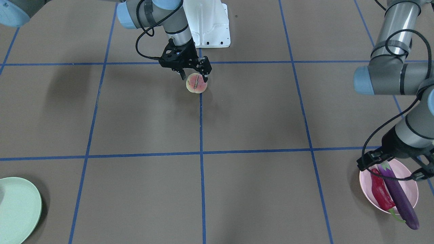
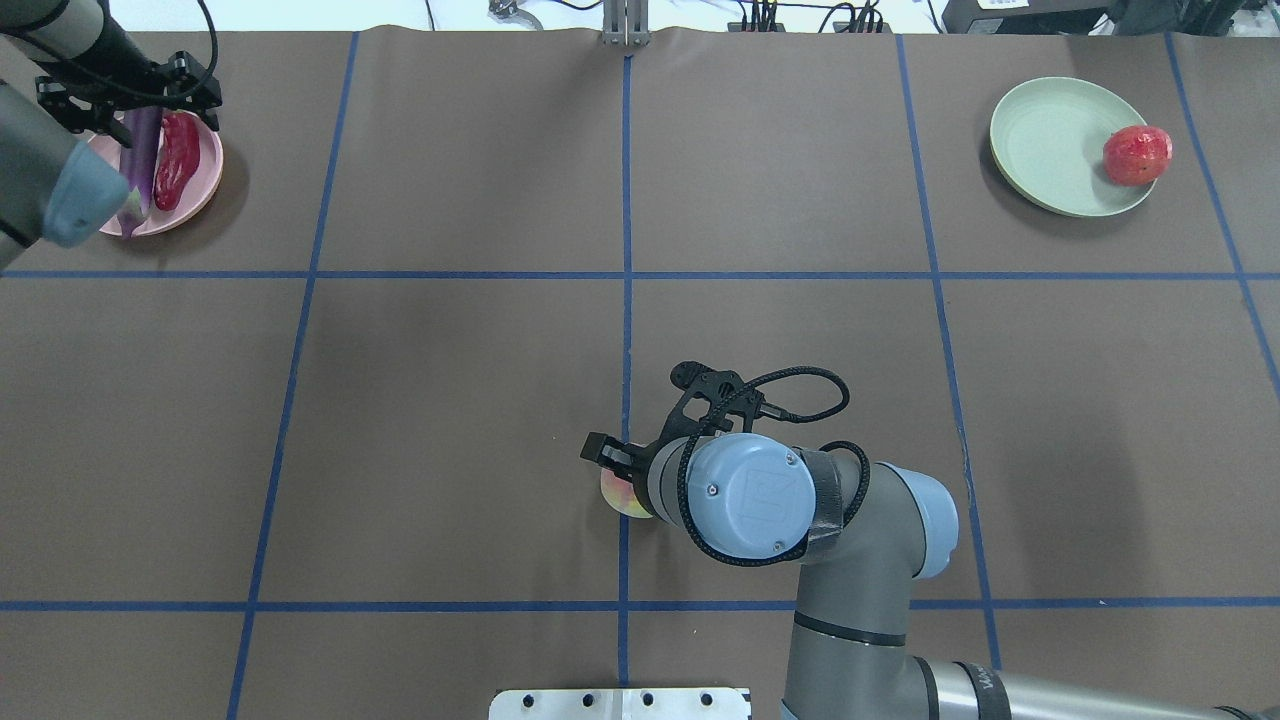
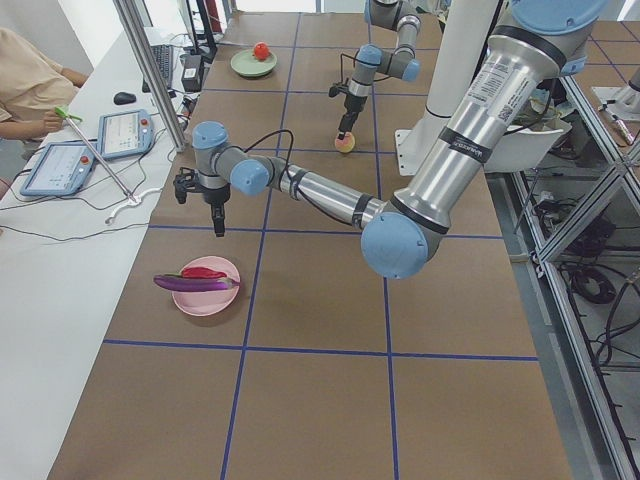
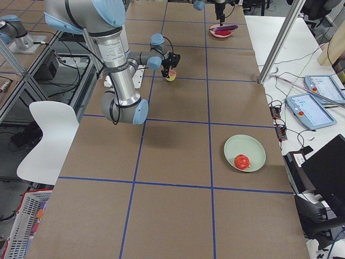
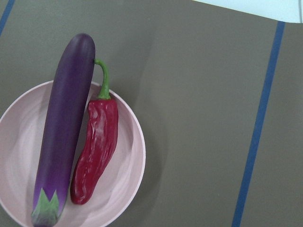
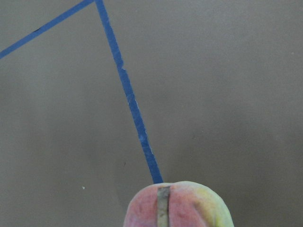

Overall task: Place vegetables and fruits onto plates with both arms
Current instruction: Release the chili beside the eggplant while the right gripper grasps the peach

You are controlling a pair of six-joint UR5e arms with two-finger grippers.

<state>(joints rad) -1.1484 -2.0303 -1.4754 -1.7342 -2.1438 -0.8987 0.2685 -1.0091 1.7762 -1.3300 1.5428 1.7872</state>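
Next, my right gripper grabs the peach by its rounded body (image 1: 196, 84) and moves the peach to the mint green plate (image 1: 16, 209).
The pale pink-yellow peach (image 1: 196, 84) sits on the brown table near the base block, on a blue tape line. It fills the bottom of the right wrist view (image 6: 180, 208). My right gripper (image 1: 194, 77) is just above it, open, with one finger on each side. The purple eggplant (image 5: 64, 132) and the red chili (image 5: 97, 151) lie side by side on the pink plate (image 5: 123, 179). My left gripper (image 3: 218, 228) hangs empty above that plate; it is open. The pomegranate (image 2: 1137, 155) rests on the mint green plate (image 2: 1045, 145).
The white base block (image 1: 210, 27) stands just behind the peach. The two plates sit at opposite far corners of the table. Blue tape lines (image 2: 626, 300) divide the brown table. An operator's desk with tablets (image 3: 90, 150) runs along the far side.
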